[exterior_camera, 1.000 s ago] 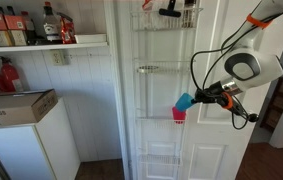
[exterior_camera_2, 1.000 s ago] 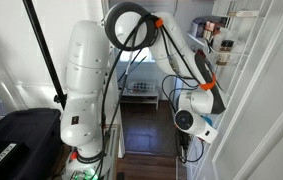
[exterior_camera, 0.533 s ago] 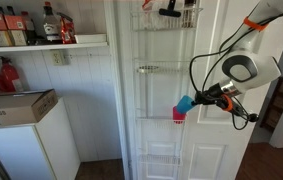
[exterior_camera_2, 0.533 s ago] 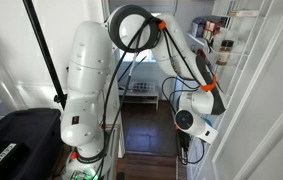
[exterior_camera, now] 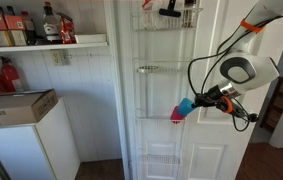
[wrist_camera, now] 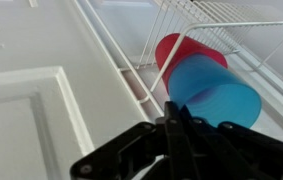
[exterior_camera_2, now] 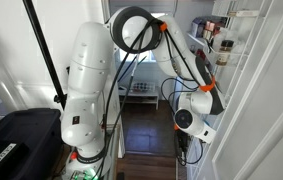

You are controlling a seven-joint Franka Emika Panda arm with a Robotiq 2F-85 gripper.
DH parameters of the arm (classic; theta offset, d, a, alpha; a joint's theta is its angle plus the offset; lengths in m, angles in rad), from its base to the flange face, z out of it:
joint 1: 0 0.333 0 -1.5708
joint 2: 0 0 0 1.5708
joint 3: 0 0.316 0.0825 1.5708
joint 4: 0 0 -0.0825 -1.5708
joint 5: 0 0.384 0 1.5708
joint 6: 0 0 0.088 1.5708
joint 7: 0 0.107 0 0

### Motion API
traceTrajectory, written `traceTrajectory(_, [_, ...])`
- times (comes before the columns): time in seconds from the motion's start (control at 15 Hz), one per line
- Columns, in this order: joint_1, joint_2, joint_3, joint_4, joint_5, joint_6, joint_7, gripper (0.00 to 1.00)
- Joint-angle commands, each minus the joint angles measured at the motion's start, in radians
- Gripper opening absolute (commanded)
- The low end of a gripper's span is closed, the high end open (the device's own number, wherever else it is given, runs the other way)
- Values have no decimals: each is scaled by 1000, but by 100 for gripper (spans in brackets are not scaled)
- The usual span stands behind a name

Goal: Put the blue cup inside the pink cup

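Note:
My gripper should release the blue cup now. The blue cup's base end is at the pink cup's opening, so it would fall into the pink cup [exterior_camera: 177, 116].
The blue cup [exterior_camera: 186, 105] is tilted, its base pointing at the door, and my gripper [exterior_camera: 198, 102] is shut on its rim. The pink cup [exterior_camera: 177, 116] sits in a wire rack on the white door, just below and behind the blue cup. In the wrist view the blue cup [wrist_camera: 213, 92] fills the centre right with its open mouth facing the camera. The pink cup [wrist_camera: 180, 48] shows right behind it and partly overlapped by it. My gripper [wrist_camera: 171, 120] holds the blue cup's near edge. I cannot tell whether the cups touch.
White wire racks [exterior_camera: 147, 69] hang on the white door [exterior_camera: 161, 140]; the rack's wires [wrist_camera: 196, 15] run close around the cups. A shelf with bottles [exterior_camera: 41, 25] and a cardboard box [exterior_camera: 16, 105] stand at the side. The robot's base [exterior_camera_2: 76, 167] fills an exterior view.
The gripper with the blue cup has moved slightly toward the door and a little lower, closer to the pink cup. The pink cup has tipped a little.

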Motion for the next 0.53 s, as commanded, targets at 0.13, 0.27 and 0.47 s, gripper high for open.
traceTrajectory(0.13, [20, 22, 0, 35, 18, 43, -8, 8])
traceTrajectory(0.27, [24, 25, 1, 40, 19, 50, -9, 33])
traceTrajectory(0.47, [28, 27, 0, 44, 22, 56, -9, 51])
